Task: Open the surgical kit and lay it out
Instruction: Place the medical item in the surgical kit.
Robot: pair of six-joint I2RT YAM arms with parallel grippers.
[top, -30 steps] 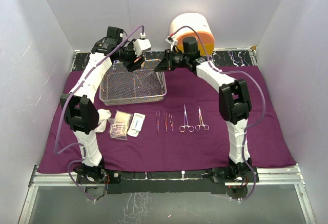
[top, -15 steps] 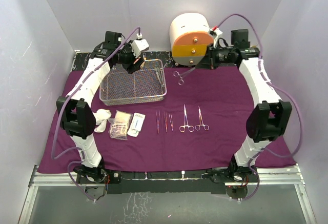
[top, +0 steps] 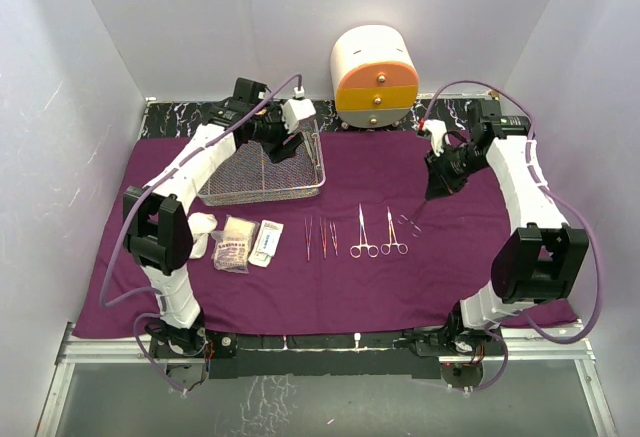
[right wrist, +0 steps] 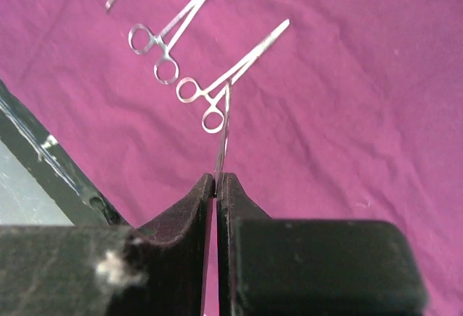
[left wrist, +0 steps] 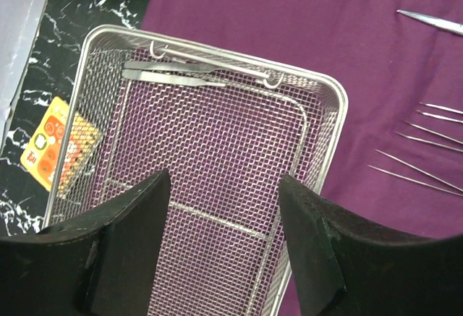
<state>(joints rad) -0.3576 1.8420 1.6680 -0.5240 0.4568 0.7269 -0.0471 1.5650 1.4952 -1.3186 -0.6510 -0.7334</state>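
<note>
I need to keep holding the forceps with my right gripper and should lower them about 5 cm and move them about 3 cm to the right before letting go, so that their loose end reaches the cloth beside the lying forceps. That end is still above the handles of the lying forceps.
The purple cloth covers the table. At its back left stands the wire-mesh tray, and my left gripper hangs open above it. The left wrist view shows that gripper over the mesh floor, with two scalpel handles lying against the tray's far wall. My right gripper is shut on thin forceps, held by one end and slanting down toward the cloth, still above it. In the right wrist view the held forceps run out from the gripper. Two forceps lie just left of them.
Laid in a row on the cloth are white gauze, two packets and tweezers. The white-and-orange cabinet stands at the back. An orange card lies beside the tray on the black marbled strip.
My right gripper carried forceps away from the tray, swung right and came toward the front, above the cloth beside the laid forceps. My left gripper shifted right over the tray.
</note>
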